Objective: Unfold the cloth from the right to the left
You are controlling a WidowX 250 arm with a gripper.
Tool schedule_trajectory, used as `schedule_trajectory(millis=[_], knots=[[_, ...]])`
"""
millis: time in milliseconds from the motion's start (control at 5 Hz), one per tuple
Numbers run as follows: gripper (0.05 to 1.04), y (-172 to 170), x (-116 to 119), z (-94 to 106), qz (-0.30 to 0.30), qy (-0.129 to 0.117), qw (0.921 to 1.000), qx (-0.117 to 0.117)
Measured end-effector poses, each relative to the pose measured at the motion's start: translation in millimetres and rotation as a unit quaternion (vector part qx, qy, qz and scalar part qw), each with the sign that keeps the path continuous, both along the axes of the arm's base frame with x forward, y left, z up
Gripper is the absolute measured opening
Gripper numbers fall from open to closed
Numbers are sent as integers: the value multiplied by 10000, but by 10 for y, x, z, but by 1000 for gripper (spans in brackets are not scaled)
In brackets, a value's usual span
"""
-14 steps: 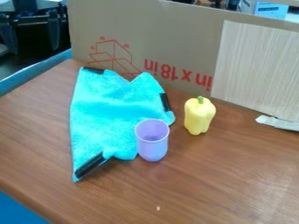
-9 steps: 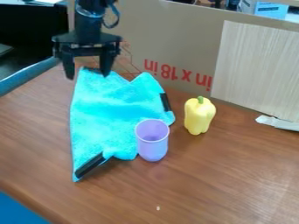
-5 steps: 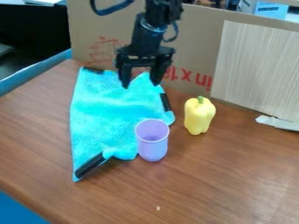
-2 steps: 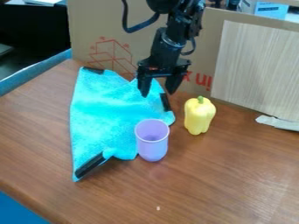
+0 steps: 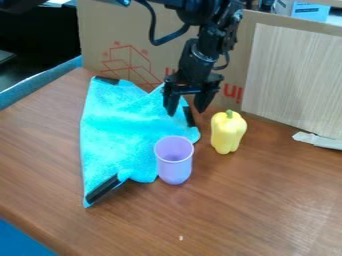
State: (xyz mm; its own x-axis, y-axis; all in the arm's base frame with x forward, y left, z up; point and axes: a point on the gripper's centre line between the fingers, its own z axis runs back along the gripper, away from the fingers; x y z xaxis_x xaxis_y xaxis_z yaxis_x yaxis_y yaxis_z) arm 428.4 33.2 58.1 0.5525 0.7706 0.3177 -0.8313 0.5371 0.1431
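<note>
The raised corner with the black patch will be grabbed by my gripper next, to unfold the turquoise cloth (image 5: pixel 120 132) across the table.
The black gripper (image 5: pixel 186 113) hangs over the upper right part of the cloth, its two fingers apart, one on each side of the cloth's right black corner patch. Nothing is held between them. The bright turquoise cloth (image 5: pixel 120 132) lies partly folded on the left half of the table, with black patches at its top left, right edge and bottom left. Whether the fingertips touch the cloth, I cannot tell.
A purple cup (image 5: pixel 174 167) stands against the cloth's lower right edge. The yellow bell pepper (image 5: pixel 228 133) is upright right of the cloth. Behind, a cardboard panel (image 5: pixel 153 30) walls off the wooden table (image 5: pixel 267 210); a whitish scrap (image 5: pixel 318 140) lies at the right.
The gripper came in at the upper left, then moved right and down to the cloth's right edge. Cloth, cup and pepper have stayed put.
</note>
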Motion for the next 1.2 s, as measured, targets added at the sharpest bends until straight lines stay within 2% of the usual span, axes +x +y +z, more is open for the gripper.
schedule_trajectory(millis=[400,600,800,1000,1200], knots=[[1000,-1,16,-8,-1,-74,10000,40],[1000,25,7,-126,-9,49,9999,109],[958,43,-4,-167,-21,127,9998,175],[679,81,-14,-179,-48,182,9996,217],[375,109,-60,-232,-91,306,9994,112]])
